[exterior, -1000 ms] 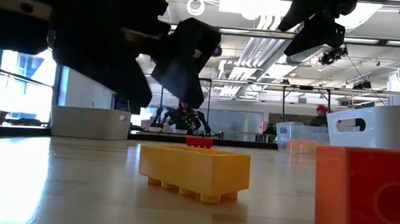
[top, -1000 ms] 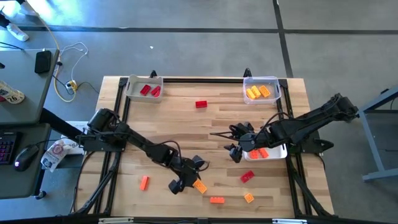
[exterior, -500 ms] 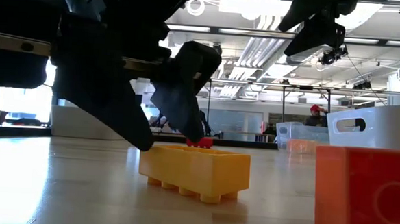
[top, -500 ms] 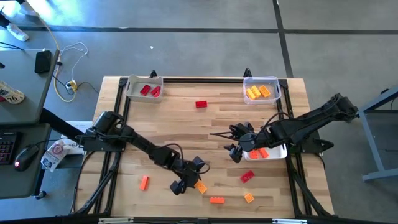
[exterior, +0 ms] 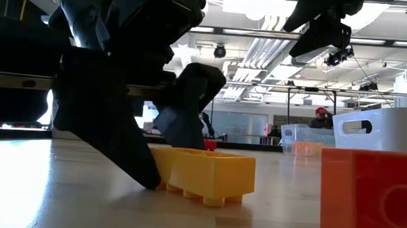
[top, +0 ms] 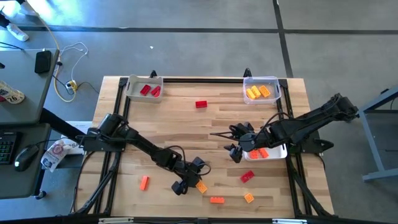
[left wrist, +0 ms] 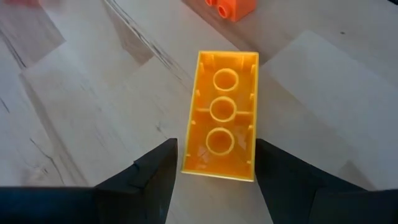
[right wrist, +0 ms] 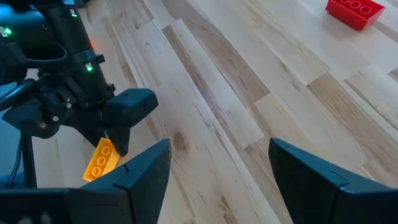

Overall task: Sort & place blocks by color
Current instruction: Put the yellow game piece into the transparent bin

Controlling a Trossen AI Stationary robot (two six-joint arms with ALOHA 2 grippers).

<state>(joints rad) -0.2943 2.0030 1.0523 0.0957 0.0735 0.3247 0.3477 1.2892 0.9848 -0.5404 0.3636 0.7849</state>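
I should close my left gripper now. My fingers are on both sides of the yellow-orange block's end (top: 201, 186) (left wrist: 219, 152), so they would hold it.
A yellow-orange block (left wrist: 221, 118) lies hollow side up on the table, near the near edge (top: 200, 186). My left gripper (left wrist: 214, 146) is open and down at table level (exterior: 166, 161), one finger on each side of that block's end. My right gripper (top: 236, 149) hangs open above the table's right half, beside a white bin (top: 278, 151) that holds orange blocks. Loose on the wood lie two red blocks (top: 201, 104) (top: 247, 176), two orange blocks (top: 144, 182) (top: 216, 200) and a small yellow-orange block (top: 249, 198). My left gripper comes down slanting from the table's left, and its fingers (left wrist: 155, 174) stand across the yellow-orange block's near end (left wrist: 217, 168). The block lies flat on the table. Whether the fingers touch its sides, I cannot tell.
At the far edge stand a white bin (top: 134, 93) with red blocks on the left and a clear bin (top: 275, 82) with yellow-orange blocks on the right. A black frame rims the table. Bare wood lies in the middle between the arms.
My left gripper has come down onto the yellow-orange block, drifting slightly toward the table's right. Its fingers, above the block a second ago, now reach the table on either side of it. The right arm has kept still.
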